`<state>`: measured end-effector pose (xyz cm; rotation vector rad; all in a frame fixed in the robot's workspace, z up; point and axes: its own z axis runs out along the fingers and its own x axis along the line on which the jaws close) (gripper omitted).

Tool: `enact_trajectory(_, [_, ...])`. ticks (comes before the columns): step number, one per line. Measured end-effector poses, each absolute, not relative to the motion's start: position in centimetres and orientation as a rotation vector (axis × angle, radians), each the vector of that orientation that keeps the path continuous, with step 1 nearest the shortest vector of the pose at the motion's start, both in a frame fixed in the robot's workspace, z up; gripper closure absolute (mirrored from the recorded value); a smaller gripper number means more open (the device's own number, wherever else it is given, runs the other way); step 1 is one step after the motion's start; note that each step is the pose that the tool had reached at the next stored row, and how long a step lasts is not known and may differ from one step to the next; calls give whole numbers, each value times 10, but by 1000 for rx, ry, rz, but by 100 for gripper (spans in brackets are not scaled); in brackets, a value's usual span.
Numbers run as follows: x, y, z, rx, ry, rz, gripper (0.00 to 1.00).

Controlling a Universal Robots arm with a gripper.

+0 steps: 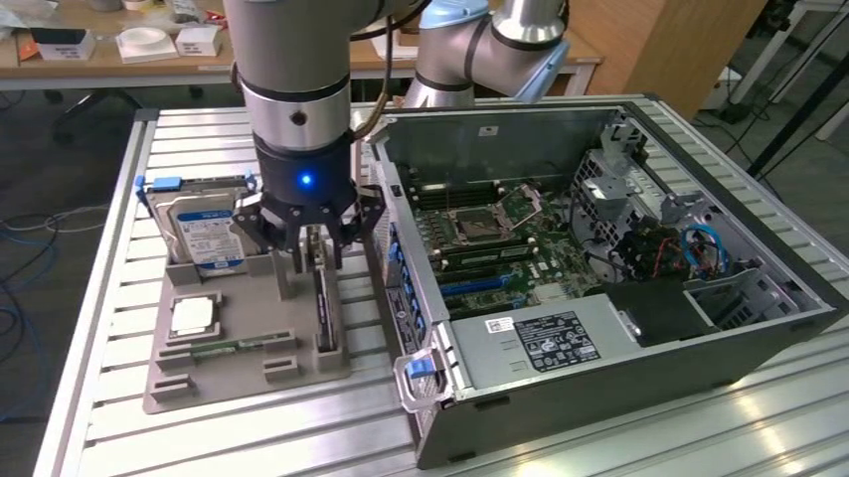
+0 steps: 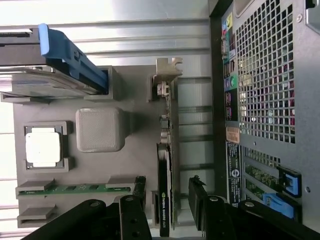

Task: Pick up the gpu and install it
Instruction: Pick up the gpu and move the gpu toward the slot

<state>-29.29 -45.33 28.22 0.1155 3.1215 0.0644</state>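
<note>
My gripper's fingers are above the GPU's black body, so closing now would miss the GPU. My gripper lowers first, then closes on the GPU.
The gpu is a thin black card standing on edge in a slot of the grey parts tray, its silvery bracket at the far end from the wrist. My gripper hangs just above it, open, with one finger on each side of the card. In the wrist view the gpu runs between the two dark fingers, and a small gap shows on either side. Nothing is held.
The tray also carries a silver hard drive with a blue label, a square processor and a green memory stick. The open computer case lies close beside the tray on the exterior view's right, its motherboard slots exposed.
</note>
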Motion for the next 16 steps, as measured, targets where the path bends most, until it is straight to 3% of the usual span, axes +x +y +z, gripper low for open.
enact_trajectory(16, [-293, -456, 255, 115, 3122, 64, 53])
